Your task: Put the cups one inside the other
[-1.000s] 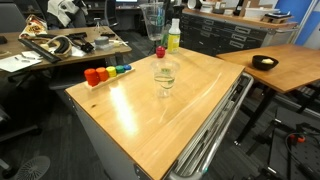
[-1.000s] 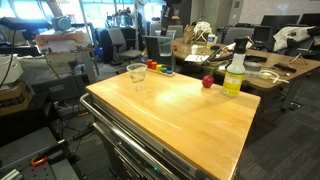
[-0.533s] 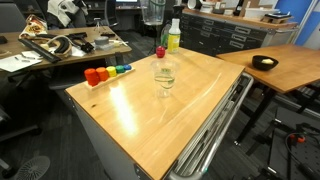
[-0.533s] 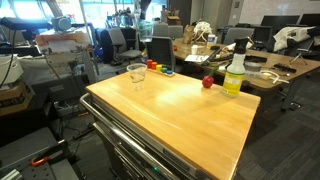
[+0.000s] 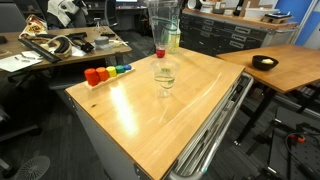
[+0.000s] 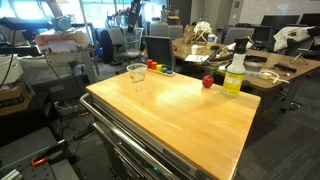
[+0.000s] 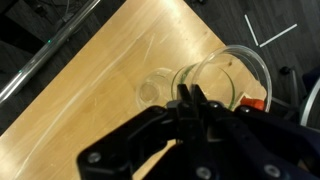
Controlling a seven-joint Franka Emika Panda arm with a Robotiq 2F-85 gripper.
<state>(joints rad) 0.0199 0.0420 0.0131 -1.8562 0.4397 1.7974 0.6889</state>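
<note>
My gripper needs to stay closed on the held cup until it's lowered about 8 cm and moved about 2 cm to the right, into the standing cup's opening, because it still hangs too high and a little to the side to be let go.
One clear cup [image 5: 165, 76] stands upright on the wooden table [image 5: 150, 120]; it also shows in an exterior view [image 6: 136, 73] and in the wrist view [image 7: 155, 91]. The second clear cup [image 7: 228, 72] hangs from my gripper [image 7: 190, 90], whose fingers are shut on its rim. In an exterior view the held cup [image 5: 163, 18] hangs in the air at the top edge, above and behind the standing cup. The gripper itself is out of frame there. In the wrist view the held cup is to the right of the standing cup.
A bottle with a yellow-green label [image 5: 173, 38] and a round red toy [image 5: 160, 52] stand at the table's far edge, below the held cup. A row of coloured blocks [image 5: 105, 73] lies at another edge. Desks and chairs surround the table.
The held cup has shifted a little to the right and lower in the exterior view. The standing cup has not moved.
</note>
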